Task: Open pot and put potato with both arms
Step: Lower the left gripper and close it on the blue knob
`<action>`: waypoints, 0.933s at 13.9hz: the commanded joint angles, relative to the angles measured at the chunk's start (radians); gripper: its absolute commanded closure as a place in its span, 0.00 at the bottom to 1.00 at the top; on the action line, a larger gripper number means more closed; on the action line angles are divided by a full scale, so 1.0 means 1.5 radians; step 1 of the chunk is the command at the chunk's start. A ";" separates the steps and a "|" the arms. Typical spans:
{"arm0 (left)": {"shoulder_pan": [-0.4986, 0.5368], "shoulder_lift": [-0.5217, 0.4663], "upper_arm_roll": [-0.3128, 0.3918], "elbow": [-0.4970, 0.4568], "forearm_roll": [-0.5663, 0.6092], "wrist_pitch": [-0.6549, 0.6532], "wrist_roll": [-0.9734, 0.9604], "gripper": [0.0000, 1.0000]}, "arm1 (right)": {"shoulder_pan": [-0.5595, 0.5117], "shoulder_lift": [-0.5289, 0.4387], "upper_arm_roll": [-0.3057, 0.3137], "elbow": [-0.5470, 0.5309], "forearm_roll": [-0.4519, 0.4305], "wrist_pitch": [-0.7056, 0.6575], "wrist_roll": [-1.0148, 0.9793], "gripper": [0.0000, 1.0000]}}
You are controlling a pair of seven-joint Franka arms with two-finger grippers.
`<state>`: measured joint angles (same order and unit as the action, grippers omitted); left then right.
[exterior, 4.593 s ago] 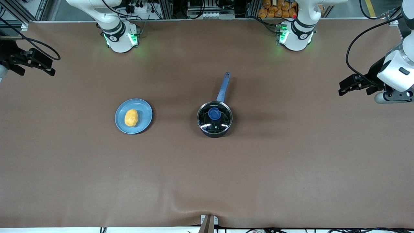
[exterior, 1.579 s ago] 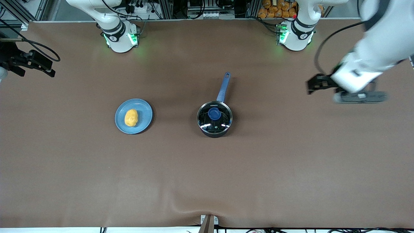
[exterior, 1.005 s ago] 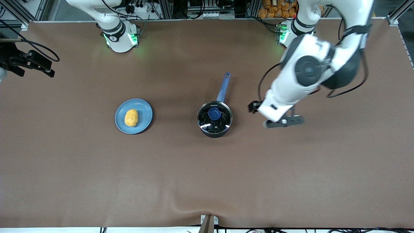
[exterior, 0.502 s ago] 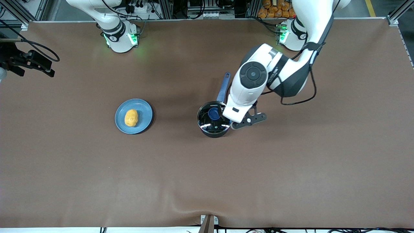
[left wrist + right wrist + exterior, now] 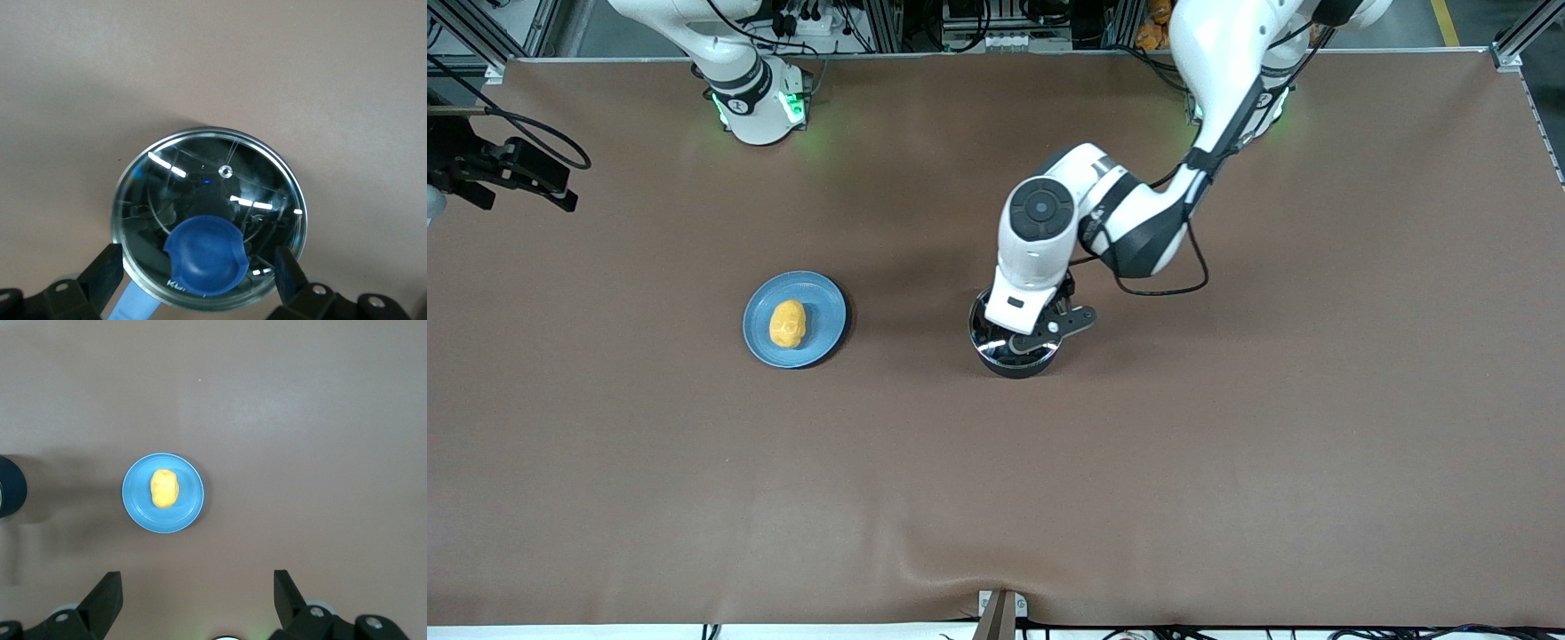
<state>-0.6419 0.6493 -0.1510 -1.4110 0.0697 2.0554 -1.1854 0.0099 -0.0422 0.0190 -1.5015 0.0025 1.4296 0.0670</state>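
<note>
My left gripper grabs the glass lid by its blue knob [image 5: 205, 255] next, to open the pot for the potato.
The black pot [image 5: 1016, 363] stands mid-table with its glass lid [image 5: 200, 193] on. The left arm's hand covers most of it in the front view. The blue knob [image 5: 205, 255] and part of the blue handle [image 5: 137, 303] show in the left wrist view. My left gripper [image 5: 198, 267] is open over the lid, one finger on each side of the knob and apart from it. The yellow-orange potato [image 5: 787, 323] lies on a light-blue plate [image 5: 823, 307] toward the right arm's end. My right gripper [image 5: 197, 587] is open and empty, high over the table, and the potato [image 5: 163, 488] shows well below it.
The right arm waits with its gripper [image 5: 560, 188] at the right arm's end of the table. The brown table mat [image 5: 996, 489] has a small ripple at its near edge. Cables and racks stand along the edge by the arm bases.
The left arm has swung in from the left arm's end of the table and now hangs over the pot's lid. The right arm, pot and potato have not moved.
</note>
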 commanded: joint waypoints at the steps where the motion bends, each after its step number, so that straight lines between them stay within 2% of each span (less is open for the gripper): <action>1: -0.037 0.028 0.036 0.025 0.019 0.011 -0.021 0.00 | -0.015 0.008 0.008 0.015 0.009 -0.009 -0.011 0.00; 13: -0.047 0.044 0.038 0.020 0.024 0.010 -0.014 0.00 | -0.014 0.008 0.008 0.015 0.010 -0.008 -0.011 0.00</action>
<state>-0.6987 0.7003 -0.1046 -1.4064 0.0797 2.0770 -1.1974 0.0099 -0.0422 0.0191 -1.5015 0.0025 1.4296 0.0670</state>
